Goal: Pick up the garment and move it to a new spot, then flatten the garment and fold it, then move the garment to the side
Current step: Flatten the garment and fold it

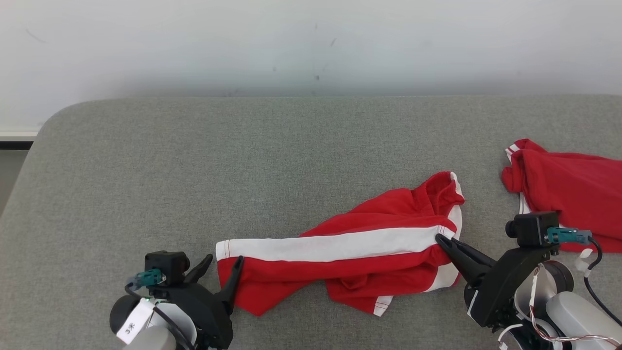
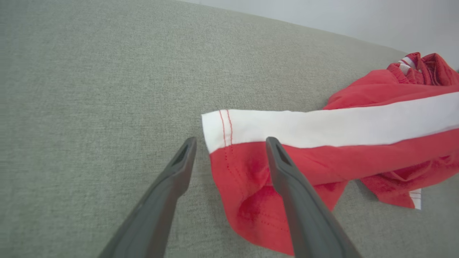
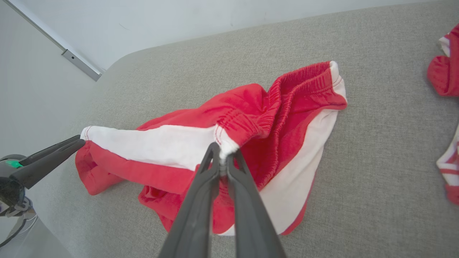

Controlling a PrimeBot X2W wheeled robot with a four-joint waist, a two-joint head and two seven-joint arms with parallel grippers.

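Next, my left gripper grabs the white hem corner [image 1: 224, 249], which sticks out as an open edge while the shorts [image 1: 350, 262] lie slack and crumpled.
The garment [image 1: 340, 253] is a pair of red shorts with a white side stripe, lying crumpled on the grey cushioned surface [image 1: 243, 165]. My right gripper [image 1: 444, 241] is shut on the garment's waistband end, where the white stripe meets the elastic [image 3: 224, 141]. My left gripper [image 1: 223, 265] stands open at the leg hem, one finger [image 2: 283, 172] over the red cloth [image 2: 251, 186] and the other finger [image 2: 175, 172] over bare surface beside the hem. Nothing is pinched between the left fingers.
A second red and white garment [image 1: 568, 194] lies at the right edge, behind my right wrist. The grey surface ends at a pale wall [image 1: 291, 43] at the back and curves away at its left corner [image 1: 53, 121]. Bare cushion stretches behind and to the left.
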